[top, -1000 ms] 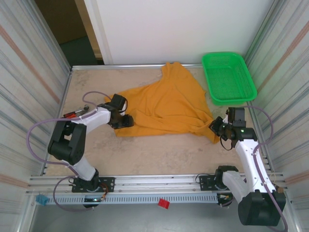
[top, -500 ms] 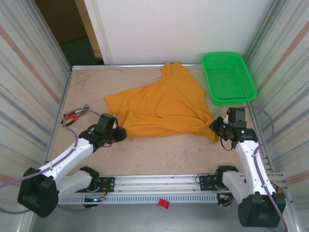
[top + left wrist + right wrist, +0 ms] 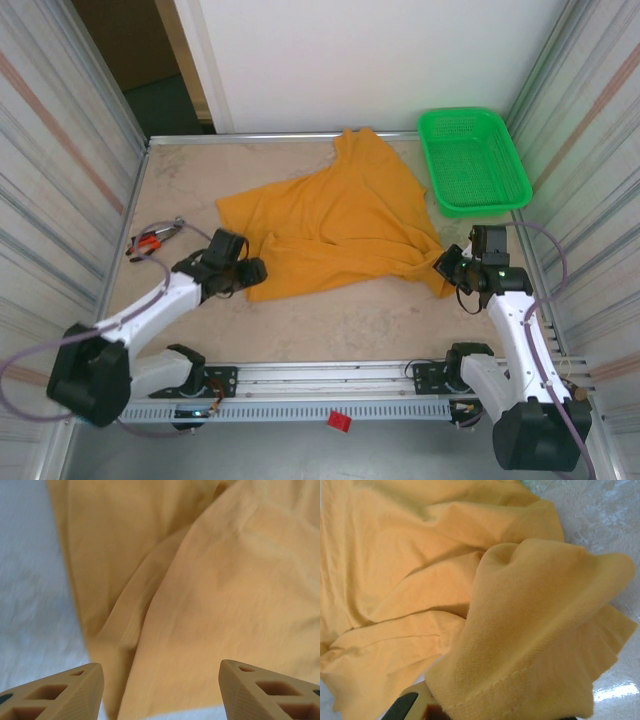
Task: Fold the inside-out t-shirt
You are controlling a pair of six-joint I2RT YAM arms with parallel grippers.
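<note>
I should next grab the t-shirt's folded-over hem (image 3: 255,292) (image 3: 134,705) with my left gripper, farther outward on the shirt, and pull it back toward my base to straighten the t-shirt for folding.
The inside-out t-shirt (image 3: 340,215) is mustard yellow and lies crumpled across the middle of the table. My left gripper (image 3: 253,272) sits at its near-left hem. In the left wrist view the left gripper (image 3: 160,682) is open, and the t-shirt (image 3: 215,580) lies flat beyond and between the fingers (image 3: 70,692), ungripped. My right gripper (image 3: 449,264) is shut on the shirt's near-right corner. In the right wrist view that bunched corner (image 3: 540,630) drapes over the jaws and hides them, while the rest of the shirt (image 3: 395,570) spreads out behind.
A green plastic basket (image 3: 470,160) stands at the back right, close to the shirt's edge. A red-handled tool (image 3: 150,240) lies by the left wall. Bare table (image 3: 340,325) stretches between the shirt and the near rail. Metal walls close in both sides.
My left arm has drawn back, its elbow swinging out to the near left. Its gripper came off the shirt's left corner, moved nearer along the hem, and its jaws have spread. The right arm has stayed put.
</note>
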